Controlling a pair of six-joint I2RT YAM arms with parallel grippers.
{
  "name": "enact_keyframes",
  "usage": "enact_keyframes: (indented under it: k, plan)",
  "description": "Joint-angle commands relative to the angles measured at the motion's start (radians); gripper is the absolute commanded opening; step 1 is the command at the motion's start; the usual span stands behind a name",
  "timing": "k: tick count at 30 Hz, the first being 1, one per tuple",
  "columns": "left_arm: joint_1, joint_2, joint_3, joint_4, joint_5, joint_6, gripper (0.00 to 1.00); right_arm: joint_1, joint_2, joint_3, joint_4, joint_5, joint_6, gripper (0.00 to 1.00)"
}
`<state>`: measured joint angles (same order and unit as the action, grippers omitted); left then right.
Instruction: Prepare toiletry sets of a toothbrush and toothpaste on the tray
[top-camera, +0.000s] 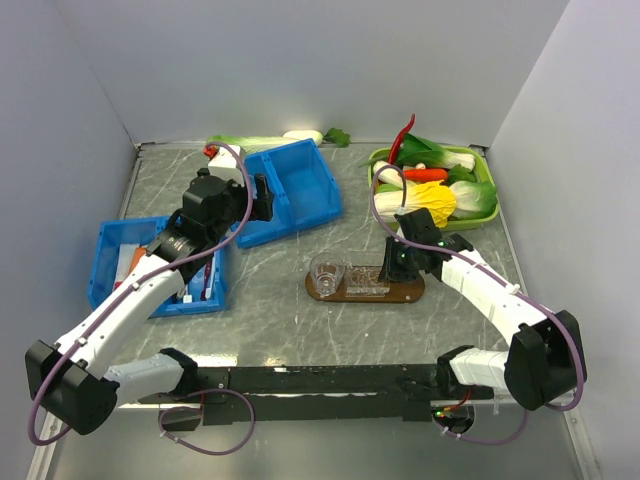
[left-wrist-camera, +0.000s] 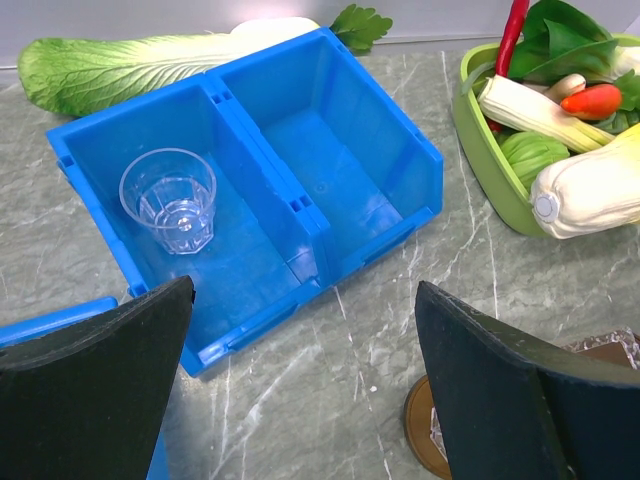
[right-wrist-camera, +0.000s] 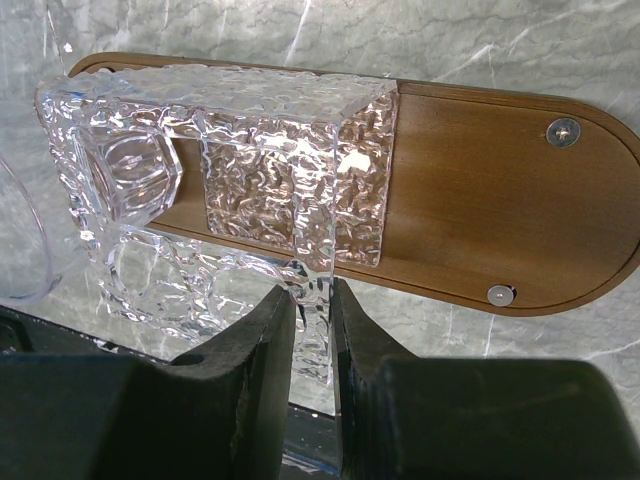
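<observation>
The holder (right-wrist-camera: 230, 170) sits over the flat wooden tray, beside the clear cup, and would remain there, so it is time for my right gripper to open now.
The dark-brown wooden tray (top-camera: 410, 291) lies at table centre. A clear cup (top-camera: 327, 272) stands on its left end. A clear textured plastic holder (right-wrist-camera: 230, 170) with round holes sits over the tray (right-wrist-camera: 480, 190). My right gripper (right-wrist-camera: 312, 310) is shut on the holder's thin near wall; in the top view it (top-camera: 392, 265) is at the tray's right half. My left gripper (left-wrist-camera: 305, 340) is open and empty above the table in front of a blue bin (left-wrist-camera: 370, 160). A second clear cup (left-wrist-camera: 168, 200) stands in that bin's left compartment. Brushes and tubes (top-camera: 195, 283) lie in the left blue bin (top-camera: 110, 240).
A green vegetable tray (top-camera: 480, 215) full of vegetables stands at the back right, also in the left wrist view (left-wrist-camera: 480, 140). A long cabbage (left-wrist-camera: 130, 65) lies behind the blue bin. The tray's end (left-wrist-camera: 420, 435) shows beside my left gripper's right finger.
</observation>
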<state>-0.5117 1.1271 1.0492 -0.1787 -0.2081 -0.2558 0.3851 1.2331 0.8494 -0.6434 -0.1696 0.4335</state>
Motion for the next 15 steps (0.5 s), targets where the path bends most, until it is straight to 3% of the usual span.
enact_keyframes:
  k: [1,4,15]
  plan:
    - [0.001,-0.026,0.002,0.027,-0.013,0.012,0.97,-0.006,0.008,-0.003,0.019,0.025,0.001,0.0]
    - [0.002,-0.026,0.0,0.027,-0.011,0.012,0.97,-0.008,0.011,-0.001,0.016,0.022,-0.002,0.0]
    - [0.001,-0.026,0.003,0.025,-0.008,0.009,0.97,-0.006,0.017,0.013,0.007,0.021,-0.012,0.17]
